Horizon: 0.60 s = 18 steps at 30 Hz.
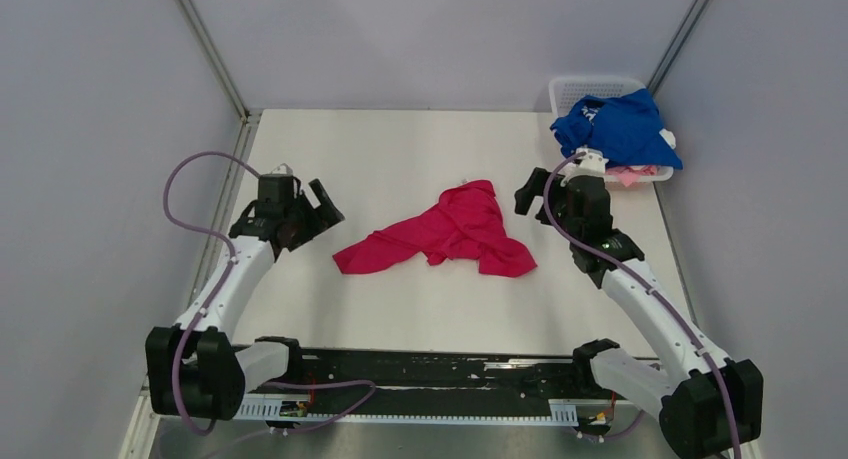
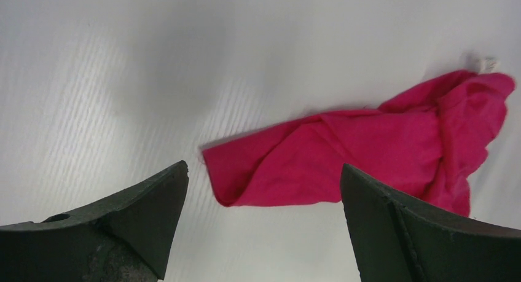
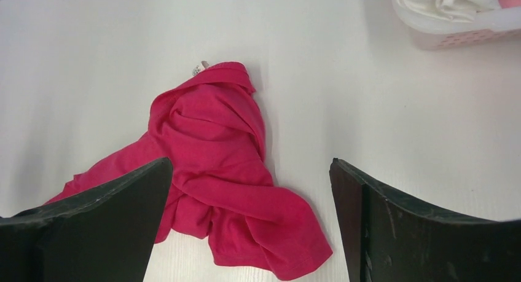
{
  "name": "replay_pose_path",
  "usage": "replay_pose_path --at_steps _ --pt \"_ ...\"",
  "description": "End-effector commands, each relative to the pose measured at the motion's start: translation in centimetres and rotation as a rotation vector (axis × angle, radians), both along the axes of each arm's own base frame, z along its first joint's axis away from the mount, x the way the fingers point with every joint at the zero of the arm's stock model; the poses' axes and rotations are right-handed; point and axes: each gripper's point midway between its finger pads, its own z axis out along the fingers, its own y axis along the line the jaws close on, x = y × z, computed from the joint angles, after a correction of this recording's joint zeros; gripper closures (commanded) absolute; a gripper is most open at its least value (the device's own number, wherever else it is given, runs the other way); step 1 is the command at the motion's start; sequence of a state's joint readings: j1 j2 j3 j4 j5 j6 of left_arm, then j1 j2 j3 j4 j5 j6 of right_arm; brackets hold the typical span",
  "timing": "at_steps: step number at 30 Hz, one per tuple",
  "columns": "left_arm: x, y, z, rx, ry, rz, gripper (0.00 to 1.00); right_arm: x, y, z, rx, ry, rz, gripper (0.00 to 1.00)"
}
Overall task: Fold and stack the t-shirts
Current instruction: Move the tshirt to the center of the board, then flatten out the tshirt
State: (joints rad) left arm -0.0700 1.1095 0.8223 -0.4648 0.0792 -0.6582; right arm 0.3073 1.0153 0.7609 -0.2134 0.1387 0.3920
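My left gripper should next grab the magenta-red t-shirt (image 1: pixel 450 234) by the tip of its narrow outstretched end, to spread it open for folding.
A magenta-red t-shirt (image 1: pixel 450 234) lies crumpled on the white table (image 1: pixel 400 159) in the middle. It also shows in the left wrist view (image 2: pixel 375 156) and the right wrist view (image 3: pixel 215 159). A royal blue t-shirt (image 1: pixel 620 127) is heaped over the white lattice basket (image 1: pixel 590 87) at the back right, with pale pink cloth (image 1: pixel 630 175) under it. White cloth (image 3: pixel 445 0) shows in the basket in the right wrist view. My left gripper (image 1: pixel 322 207) is open and empty, left of the red shirt. My right gripper (image 1: pixel 532 191) is open and empty, right of it.
Grey walls enclose the table on three sides. The basket's near rim (image 3: pixel 461 30) stands close behind my right gripper. A black rail (image 1: pixel 420 364) with cables runs along the near edge between the arm bases.
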Motion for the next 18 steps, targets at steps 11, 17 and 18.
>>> replay_pose_path --at_steps 11,17,18 --pt "-3.2 -4.1 -10.5 0.047 0.361 -0.112 0.03 -2.7 1.3 -7.5 0.006 0.333 0.043 0.00" --pt "-3.3 -5.8 -12.2 0.053 0.401 -0.171 0.13 -4.1 -0.2 -9.8 0.000 0.410 -0.061 0.00" --pt "-3.4 -6.3 -12.6 0.056 0.411 -0.185 0.14 -4.4 -0.3 -10.2 0.004 0.419 -0.075 0.00"
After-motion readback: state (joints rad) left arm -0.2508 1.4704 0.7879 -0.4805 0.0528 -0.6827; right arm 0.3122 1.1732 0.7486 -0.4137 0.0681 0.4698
